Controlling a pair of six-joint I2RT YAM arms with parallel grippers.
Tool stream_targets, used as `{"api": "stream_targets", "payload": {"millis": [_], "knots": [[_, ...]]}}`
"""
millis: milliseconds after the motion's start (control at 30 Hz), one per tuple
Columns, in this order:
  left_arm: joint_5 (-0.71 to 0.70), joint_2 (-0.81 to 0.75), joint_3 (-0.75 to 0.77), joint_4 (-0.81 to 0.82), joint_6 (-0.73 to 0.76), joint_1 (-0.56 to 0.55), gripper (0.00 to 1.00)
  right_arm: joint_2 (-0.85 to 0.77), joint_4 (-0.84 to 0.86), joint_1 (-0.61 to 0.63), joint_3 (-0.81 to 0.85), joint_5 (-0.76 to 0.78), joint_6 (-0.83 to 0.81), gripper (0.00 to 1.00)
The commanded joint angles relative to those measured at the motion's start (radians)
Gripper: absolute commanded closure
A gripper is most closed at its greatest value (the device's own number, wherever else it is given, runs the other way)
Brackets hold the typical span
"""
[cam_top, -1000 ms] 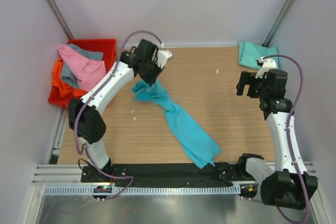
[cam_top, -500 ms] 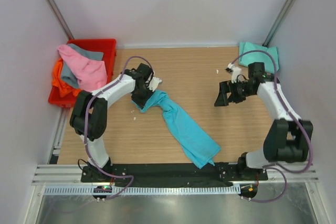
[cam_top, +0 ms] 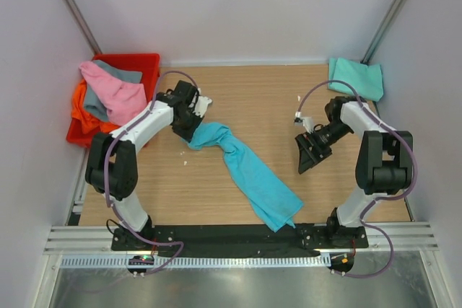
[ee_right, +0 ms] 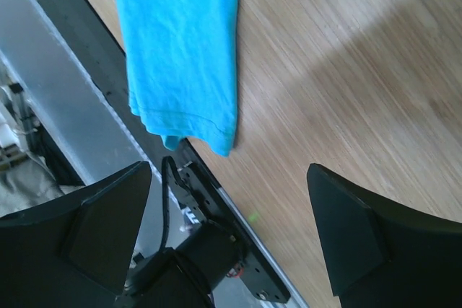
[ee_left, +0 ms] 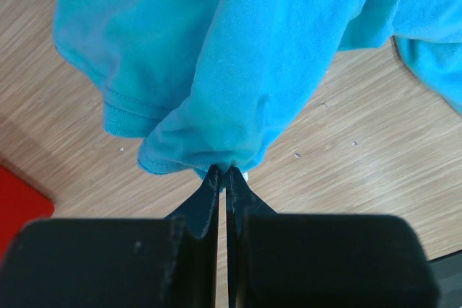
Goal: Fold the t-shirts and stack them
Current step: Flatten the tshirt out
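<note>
To spread the turquoise t-shirt (cam_top: 249, 172) for folding, my right gripper next needs to grab its free hem end, opposite my left gripper's pinch.
A bright turquoise t-shirt (cam_top: 249, 172) lies bunched in a long diagonal strip across the wooden table, from the middle left down to the near edge. My left gripper (cam_top: 189, 129) is shut on its upper end; in the left wrist view the jaws pinch a fold of the turquoise cloth (ee_left: 238, 91) at the tips (ee_left: 222, 172). My right gripper (cam_top: 307, 158) is open and empty above bare table, right of the shirt; its view shows the shirt's lower hem (ee_right: 180, 55). A mint-teal t-shirt (cam_top: 355, 77) lies folded at the far right corner.
A red crate (cam_top: 141, 63) at the far left holds pink (cam_top: 114, 93), grey and orange shirts that spill over its side. A black rail (cam_top: 216, 234) runs along the table's near edge. White walls close in on both sides.
My left gripper has moved down and left with the shirt's upper end. My right arm has swung from the far right toward the table's middle and dropped lower, jaws open.
</note>
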Motion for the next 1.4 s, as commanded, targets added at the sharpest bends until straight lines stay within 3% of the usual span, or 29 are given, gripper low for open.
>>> {"api": "stream_targets", "payload": {"millis": [0,67,100,367,400,467,633,833,900,1133,1300,1367], "knots": [[0.022,-0.044,0.032,0.01,-0.005,0.014,1.0,-0.005,-0.205,0.079,-0.054,0.167,-0.058,0.05],[0.03,-0.044,0.032,0.007,-0.01,0.016,1.0,0.025,-0.202,0.096,-0.087,0.219,-0.059,0.07],[0.034,-0.047,0.03,0.01,-0.01,0.016,1.0,0.036,-0.191,0.098,-0.103,0.232,-0.055,0.0],[0.036,-0.048,0.018,0.02,-0.016,0.025,1.0,0.068,-0.094,0.141,-0.119,0.245,-0.045,0.0],[0.036,-0.048,0.02,0.018,-0.016,0.027,1.0,0.076,-0.093,0.151,-0.122,0.245,-0.051,0.02],[0.036,-0.053,0.024,0.017,-0.017,0.03,1.0,0.129,-0.074,0.19,-0.125,0.253,-0.058,0.14],[0.033,-0.055,0.033,0.015,-0.02,0.036,1.0,0.199,0.03,0.273,-0.128,0.232,-0.078,0.26],[0.028,-0.076,0.013,0.018,-0.022,0.046,1.0,0.286,0.197,0.369,-0.15,0.224,-0.006,0.25],[0.027,-0.084,0.01,0.02,-0.022,0.051,1.0,0.309,0.207,0.397,-0.156,0.216,-0.002,0.36],[0.042,-0.076,0.026,0.023,-0.025,0.071,1.0,0.305,0.242,0.408,-0.14,0.21,0.053,0.42],[0.065,-0.073,0.035,0.021,-0.028,0.082,1.0,0.332,0.249,0.414,-0.105,0.219,0.105,0.7],[0.07,-0.079,0.033,0.02,-0.03,0.085,1.0,0.34,0.253,0.415,-0.091,0.229,0.14,0.76]]}}
